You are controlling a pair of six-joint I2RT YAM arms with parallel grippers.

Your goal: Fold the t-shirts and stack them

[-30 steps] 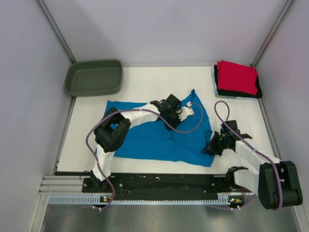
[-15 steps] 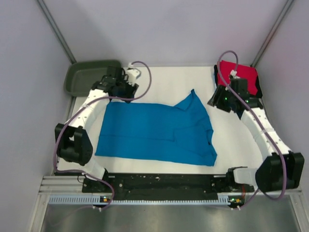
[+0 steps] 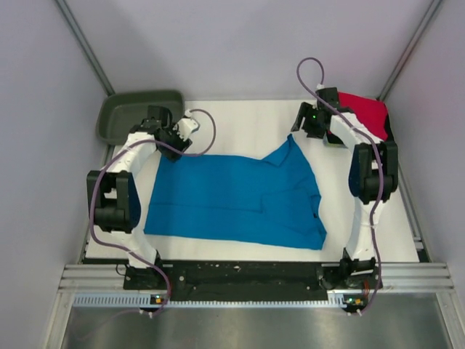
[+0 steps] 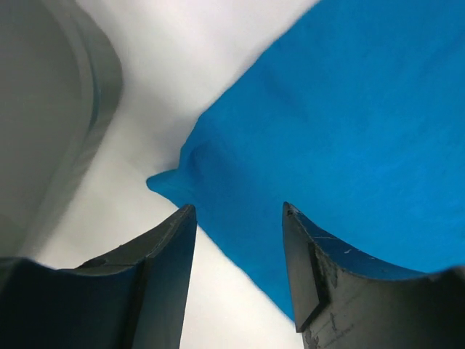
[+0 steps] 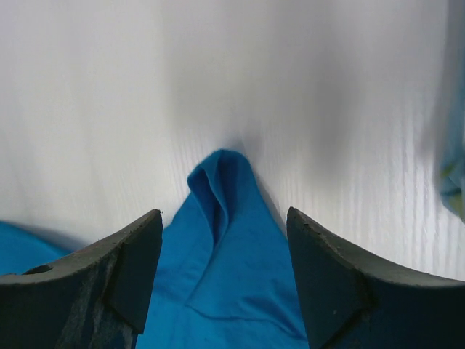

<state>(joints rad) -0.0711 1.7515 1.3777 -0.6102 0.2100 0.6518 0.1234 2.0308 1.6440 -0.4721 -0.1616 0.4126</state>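
Note:
The left gripper will next pinch the turquoise-blue t-shirt's far corner nearest the olive-green tub, and it will do so to fold the t-shirt's far edge over.
A turquoise-blue t-shirt lies spread out flat on the white table. My left gripper hovers open over the shirt's far-left corner. The cloth lies below its fingers, apart from them, and the left gripper holds nothing. My right gripper stands open just behind the shirt's far-right peak. That peak lies loose below the spread fingers of the right gripper. A folded red t-shirt rests on a black one at the far right.
A dark olive-green tub stands at the far-left corner, close to my left gripper; its rim fills the left of that wrist view. Pale walls close the table on three sides. A light cloth edge shows at the right.
Both arms swung from the shirt's middle and near-right edge out to its far corners. The shirt now lies almost as it did before. Both grippers went from shut to open.

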